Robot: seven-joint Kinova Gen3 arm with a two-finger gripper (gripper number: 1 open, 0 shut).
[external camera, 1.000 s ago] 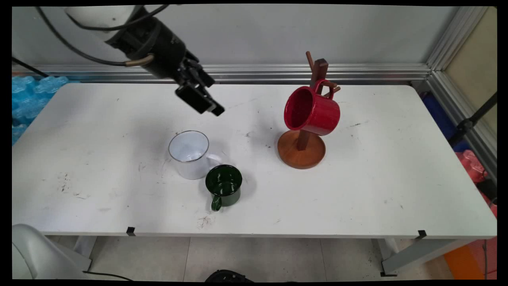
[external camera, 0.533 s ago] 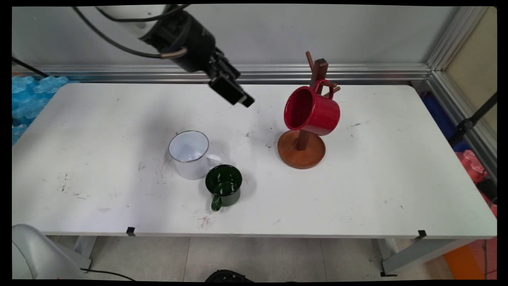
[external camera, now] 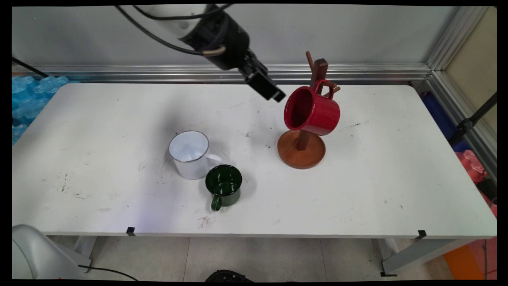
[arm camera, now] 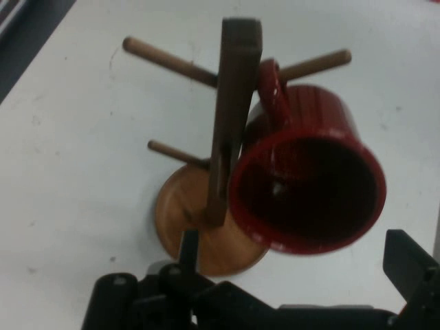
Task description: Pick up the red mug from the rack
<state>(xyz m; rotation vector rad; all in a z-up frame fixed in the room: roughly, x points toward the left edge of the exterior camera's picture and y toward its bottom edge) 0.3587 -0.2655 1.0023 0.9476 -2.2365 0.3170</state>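
I will grab the mug by its rim point(external camera: 286, 119) next. That leaves the red mug's handle point(external camera: 331, 89) free to slide off the wooden peg.
A red mug point(external camera: 313, 112) hangs by its handle on a peg of a wooden mug tree point(external camera: 301, 153), its mouth turned left towards the arm. My gripper point(external camera: 274, 93) hovers in the air just left of the mug's rim, above the table point(external camera: 377, 178), apart from it. In the hand view the red mug point(arm camera: 309, 185) and the tree's post point(arm camera: 237, 103) fill the middle. The gripper point(arm camera: 299, 258) is open, one finger on each side below the mug's mouth, holding nothing.
A white mug point(external camera: 189, 154) and a smaller dark green mug point(external camera: 224, 184) stand upright, almost touching, at the table's middle left. Blue packing material point(external camera: 27, 95) lies past the left edge. The wall rail runs behind the tree.
The gripper has travelled right and slightly up across the back of the table, from above the white mug to beside the red mug. The mugs and the tree have not moved.
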